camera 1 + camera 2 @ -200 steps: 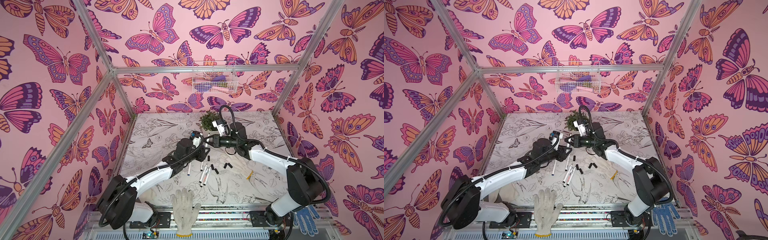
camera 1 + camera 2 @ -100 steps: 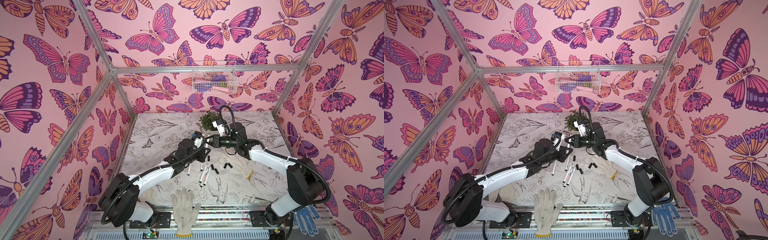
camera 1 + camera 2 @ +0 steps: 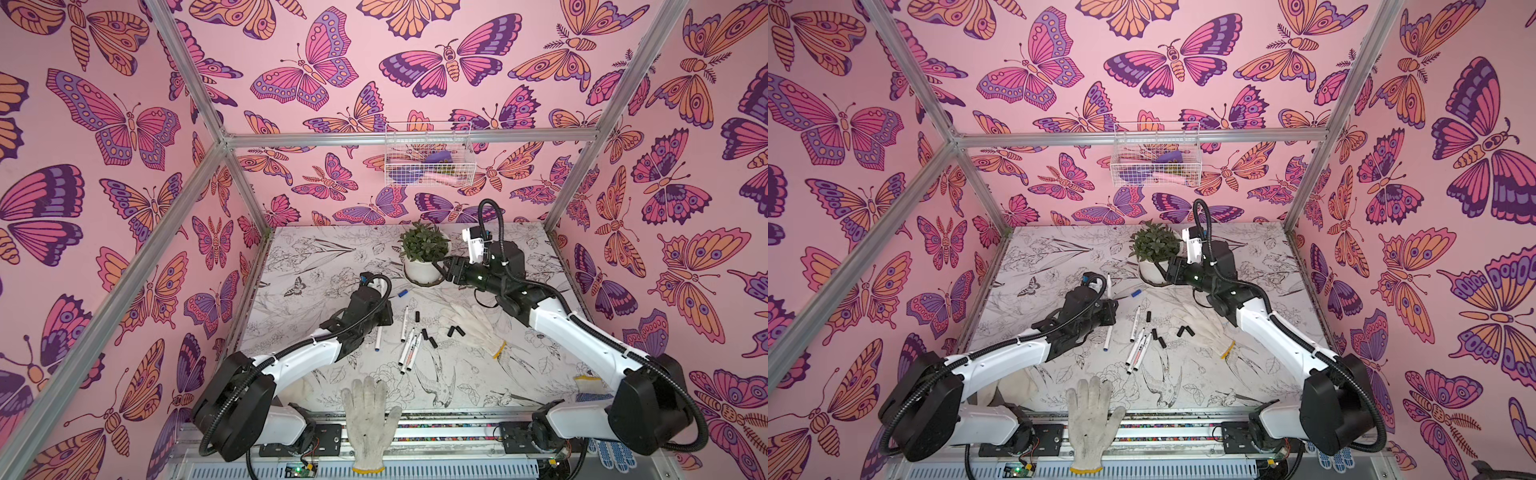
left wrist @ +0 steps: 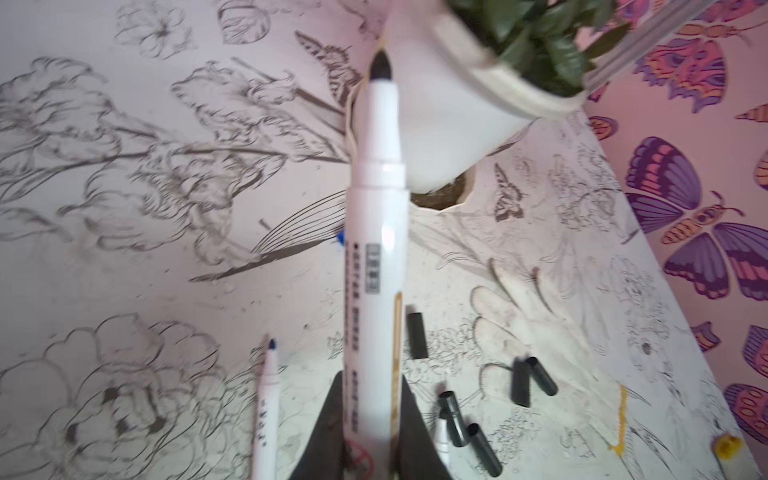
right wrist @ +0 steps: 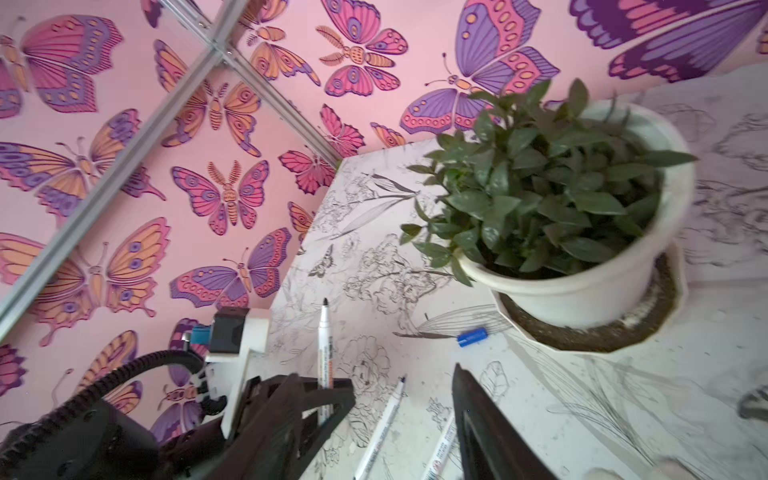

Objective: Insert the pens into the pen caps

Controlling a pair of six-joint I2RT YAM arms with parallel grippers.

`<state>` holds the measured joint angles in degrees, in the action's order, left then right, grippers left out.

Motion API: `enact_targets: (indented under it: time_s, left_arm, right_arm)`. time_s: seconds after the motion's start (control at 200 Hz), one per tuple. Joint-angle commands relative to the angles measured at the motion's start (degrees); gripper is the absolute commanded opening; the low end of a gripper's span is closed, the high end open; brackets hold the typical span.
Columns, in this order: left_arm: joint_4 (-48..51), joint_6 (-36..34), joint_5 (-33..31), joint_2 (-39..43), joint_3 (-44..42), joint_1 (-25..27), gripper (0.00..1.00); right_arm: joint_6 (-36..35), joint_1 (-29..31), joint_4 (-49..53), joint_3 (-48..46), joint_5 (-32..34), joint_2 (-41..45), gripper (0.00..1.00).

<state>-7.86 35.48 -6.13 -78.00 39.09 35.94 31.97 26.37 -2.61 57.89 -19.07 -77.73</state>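
I need to grab a black pen cap around its sides with my right gripper next. Its open end then stays free to insert the pen's tip.
My left gripper is shut on a white pen low on its barrel; the bare black tip points up and away. In both top views that pen stands up from the left gripper left of table centre. My right gripper hangs open and empty beside the plant pot, apart from the held pen. Several pens lie loose mid-table, one under the left gripper. Black pen caps lie beside them. A blue cap lies near the pot.
A white pot with a green plant stands at the back centre, close to the right gripper. A white glove lies right of the caps, another hangs over the front edge. A wire basket hangs on the back wall.
The left gripper has shut on the pen. The right gripper has opened and drawn back to the right, away from the pen's tip, toward the pot.
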Motion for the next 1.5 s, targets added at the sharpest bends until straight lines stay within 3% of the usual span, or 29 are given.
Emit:
enact_targets:
  time_s: [0.0,0.085,0.235,0.34,0.466,0.596,0.831,1.492]
  left_arm:
    - [1.3,2.0,-2.8,0.9,-1.0,-0.2,0.0]
    - [0.6,1.9,-2.5,0.4,-1.0,-0.3,0.0]
    - [0.2,1.4,-1.3,-0.5,-0.6,-0.4,0.0]
    - [0.2,1.2,-1.1,-0.5,-0.5,-0.4,0.0]
    - [0.2,1.2,-1.4,-0.4,-0.5,-0.4,0.0]
    - [0.2,1.7,-1.4,-0.2,-0.8,-0.4,0.0]
    - [0.2,2.1,-1.0,-1.1,-0.8,-0.4,0.0]
    - [0.0,0.0,-0.8,1.8,-1.6,-0.3,0.0]
  right_arm:
    - [-7.1,2.7,16.4,-0.1,4.2,-1.4,0.57]
    - [-9.4,5.5,21.7,-0.7,7.3,-2.2,0.58]
    - [-1.5,5.7,24.2,-3.7,14.8,-4.4,0.51]
    - [-2.3,5.6,29.4,-1.8,19.7,-6.4,0.5]
    - [-7.3,5.7,39.7,2.4,16.1,-11.7,0.49]
    - [-9.5,5.7,42.8,2.3,12.0,-11.9,0.49]
    - [-9.8,5.7,42.9,3.7,10.0,-16.8,0.46]
    - [-7.8,5.4,42.3,9.4,13.0,-26.3,0.37]
